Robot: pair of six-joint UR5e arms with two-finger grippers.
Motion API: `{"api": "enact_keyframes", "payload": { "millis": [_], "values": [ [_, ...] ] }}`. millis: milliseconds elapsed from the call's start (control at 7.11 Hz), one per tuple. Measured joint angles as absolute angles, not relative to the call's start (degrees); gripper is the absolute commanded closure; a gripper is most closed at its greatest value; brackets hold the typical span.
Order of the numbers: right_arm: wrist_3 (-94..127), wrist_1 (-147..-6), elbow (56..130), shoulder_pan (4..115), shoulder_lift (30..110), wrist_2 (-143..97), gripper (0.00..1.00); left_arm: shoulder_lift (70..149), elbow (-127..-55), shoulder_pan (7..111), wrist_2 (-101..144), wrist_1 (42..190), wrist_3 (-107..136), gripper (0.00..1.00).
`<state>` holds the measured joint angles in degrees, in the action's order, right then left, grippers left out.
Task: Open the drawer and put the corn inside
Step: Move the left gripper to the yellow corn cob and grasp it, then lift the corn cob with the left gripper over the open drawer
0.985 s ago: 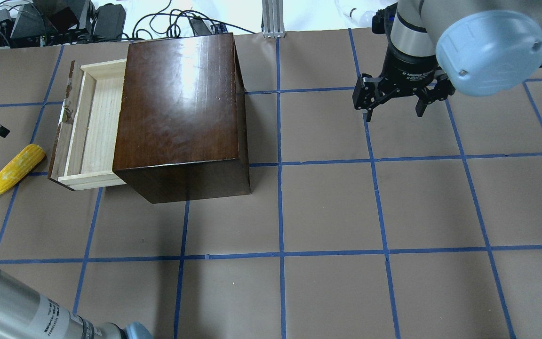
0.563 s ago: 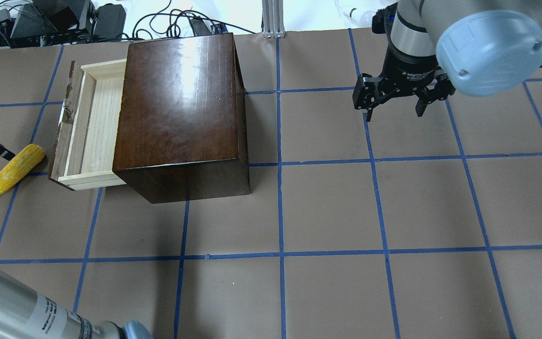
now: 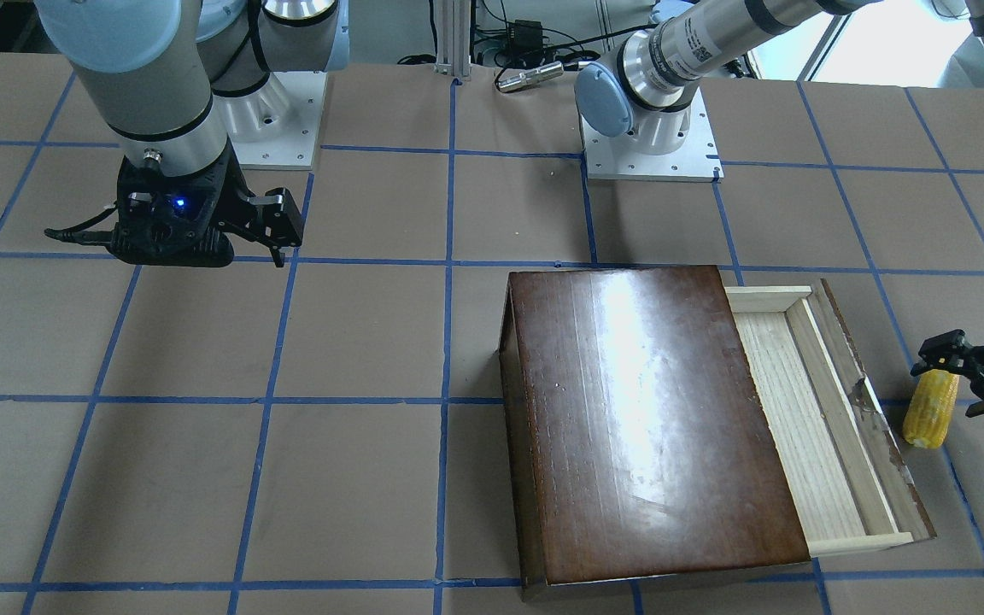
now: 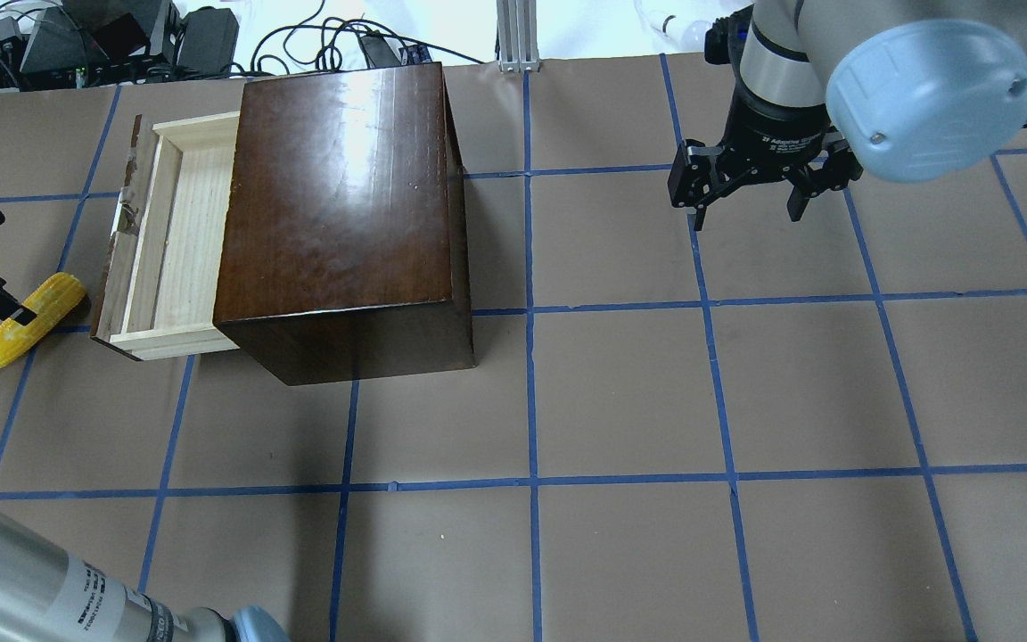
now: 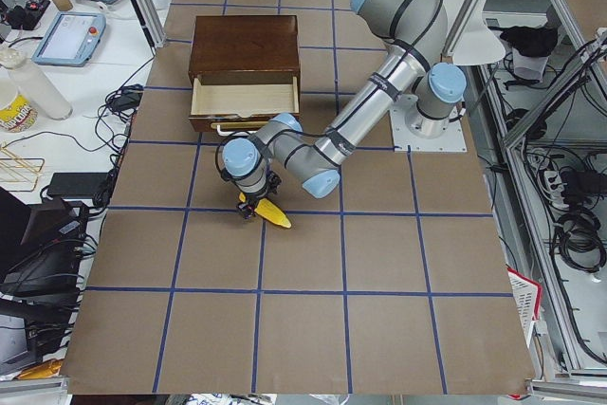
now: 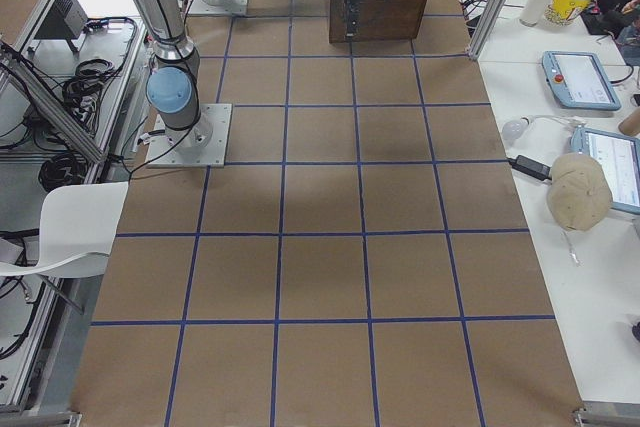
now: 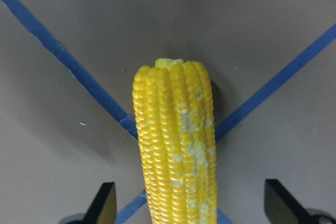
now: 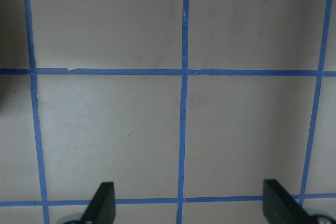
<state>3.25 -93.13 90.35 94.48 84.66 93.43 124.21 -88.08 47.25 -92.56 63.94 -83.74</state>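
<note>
The yellow corn needs to go inside the drawer [image 3: 808, 418]. My left gripper should grab it by its middle [image 3: 931, 408] next.
The yellow corn [image 4: 57, 292] lies on the table just left of the open drawer [image 4: 182, 234], which is pulled out of the dark brown box [image 4: 340, 196]. The drawer is empty. My left gripper [image 4: 1, 264] is open and low over the corn's middle. In the left wrist view the corn [image 7: 176, 150] lies between the two fingertips [image 7: 105, 205] with a gap on each side. It also shows in the front view [image 3: 929, 414] beside the drawer [image 3: 808, 418]. My right gripper [image 4: 745, 214] is open and empty over bare table at the far right.
The table is brown paper with a blue tape grid [image 4: 531, 481]. Cables and electronics [image 4: 77, 40] lie beyond the far edge. My left arm's forearm [image 4: 32, 588] crosses the near left corner. A metal post [image 4: 518, 36] stands behind the box.
My left gripper has come in from the left edge and down over the corn, one finger now on each side of it. The corn, the drawer and the right arm have not moved.
</note>
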Motion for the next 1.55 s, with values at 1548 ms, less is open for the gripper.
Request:
{"api": "enact_keyframes", "payload": {
  "millis": [1548],
  "values": [
    [3.3, -93.1, 90.4, 94.5, 84.7, 93.4, 0.0, 118.2, -72.9, 52.2, -91.2, 82.2, -59.7, 1.0]
  ]
}}
